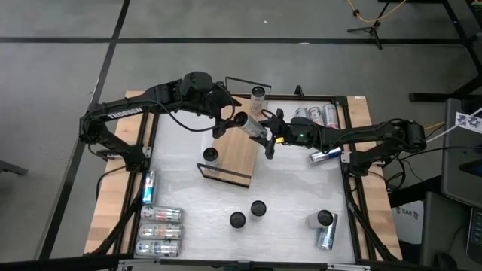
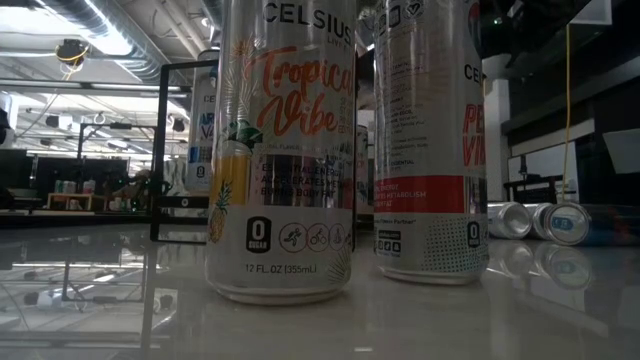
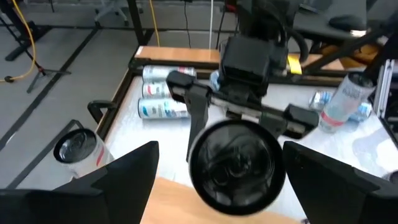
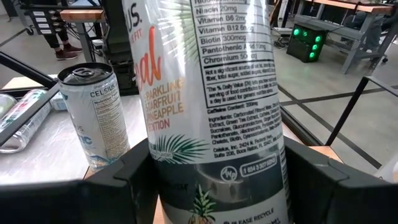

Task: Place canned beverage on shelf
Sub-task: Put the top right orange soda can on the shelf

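I need to lower my left gripper about 3 cm and move it about 3 cm across toward the can before closing it, because its fingers stop short of the can's dark top end [image 1: 241, 119] [image 3: 237, 167] and would miss it now.
A white canned beverage [image 1: 252, 128] hangs at a slant over the far part of the light-wood shelf [image 1: 235, 158], between my two grippers. My right gripper [image 1: 265, 138] is shut on it. The can's dark top end [image 3: 236, 165] points at my left gripper [image 1: 230, 124], which is open. The left fingers [image 3: 124, 180] stop short of that end, and a gap shows on one side. A second can [image 1: 211, 156] stands upright on the shelf by its base. My right gripper pinches the can's printed side wall [image 4: 214, 155] between its two fingers [image 4: 124, 180], on the half toward the can's bottom. The fingers come nearly level from the table's right and lie across the can. The can is lifted clear of the shelf, its top end away from the gripper.
Black wire rails [image 1: 224, 173] close the shelf's short ends. One can [image 1: 258, 94] stands at the far edge. Cans lie at the far right [image 1: 316, 114], right [image 1: 325, 155] and near left [image 1: 160, 229]. More cans stand near the front [image 1: 237, 220], close to the low camera [image 2: 285, 150].
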Available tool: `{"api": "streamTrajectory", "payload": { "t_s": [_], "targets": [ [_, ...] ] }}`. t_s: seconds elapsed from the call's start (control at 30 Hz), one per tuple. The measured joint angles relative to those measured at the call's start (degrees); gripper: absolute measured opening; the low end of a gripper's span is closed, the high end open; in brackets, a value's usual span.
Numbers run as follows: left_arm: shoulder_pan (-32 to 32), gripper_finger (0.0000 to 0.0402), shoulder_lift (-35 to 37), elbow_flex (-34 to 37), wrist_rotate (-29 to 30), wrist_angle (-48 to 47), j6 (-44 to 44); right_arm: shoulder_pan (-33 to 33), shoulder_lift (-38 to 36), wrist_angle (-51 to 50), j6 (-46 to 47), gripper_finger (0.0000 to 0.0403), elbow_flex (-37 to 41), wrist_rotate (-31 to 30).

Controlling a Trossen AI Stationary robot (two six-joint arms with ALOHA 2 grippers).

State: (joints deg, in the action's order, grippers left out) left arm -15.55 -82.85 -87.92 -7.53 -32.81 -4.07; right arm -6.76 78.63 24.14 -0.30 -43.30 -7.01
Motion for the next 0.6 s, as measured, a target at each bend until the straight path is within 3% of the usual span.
{"api": "streamTrajectory", "payload": {
  "t_s": [0.6],
  "targets": [
    [0.0,0.0336,0.0,0.0,-0.9,0.3,0.7,0.0,0.0,0.2,0.7,0.0253,0.0,0.0]
  ]
}}
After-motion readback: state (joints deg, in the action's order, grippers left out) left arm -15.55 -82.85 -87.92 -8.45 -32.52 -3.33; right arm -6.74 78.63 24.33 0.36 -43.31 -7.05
